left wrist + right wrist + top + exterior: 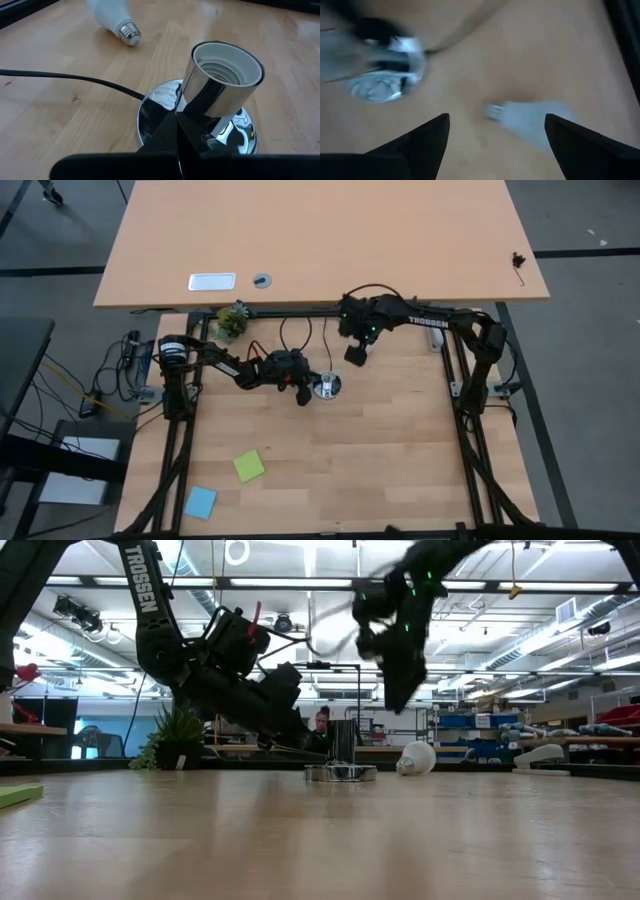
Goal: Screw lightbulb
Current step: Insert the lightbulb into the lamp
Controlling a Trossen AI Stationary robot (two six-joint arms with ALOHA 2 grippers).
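I will grip the lightbulb by its white body (532,122) with my right gripper next, to screw it into the chrome socket (390,70).
The white frosted lightbulb (112,20) lies on its side on the wooden table, its metal screw base (129,33) toward the socket; it also shows in the low view (415,757). The chrome socket (220,85) stands upright on its round silver disc (327,387), its black cord (75,78) trailing off. My left gripper (300,387) is shut, low beside the socket. My right gripper (497,125) is open above the bulb (535,122), which lies below between the fingers without touching them. In the high view the right gripper (355,355) hides the bulb. My left gripper's shut fingers (182,140) reach slanting down from the table's left over the disc's rim (147,112), and their tips meet the foot of the chrome tube (200,112). Whether they press on the disc or only touch it, I cannot tell. The socket stands upright on the table.
A green note (249,466) and a blue note (200,502) lie near the front left. A small plant (232,320) stands at the far left by the frame. A second, larger tabletop (320,240) lies beyond the far edge. Bare wood stretches to the right and front.
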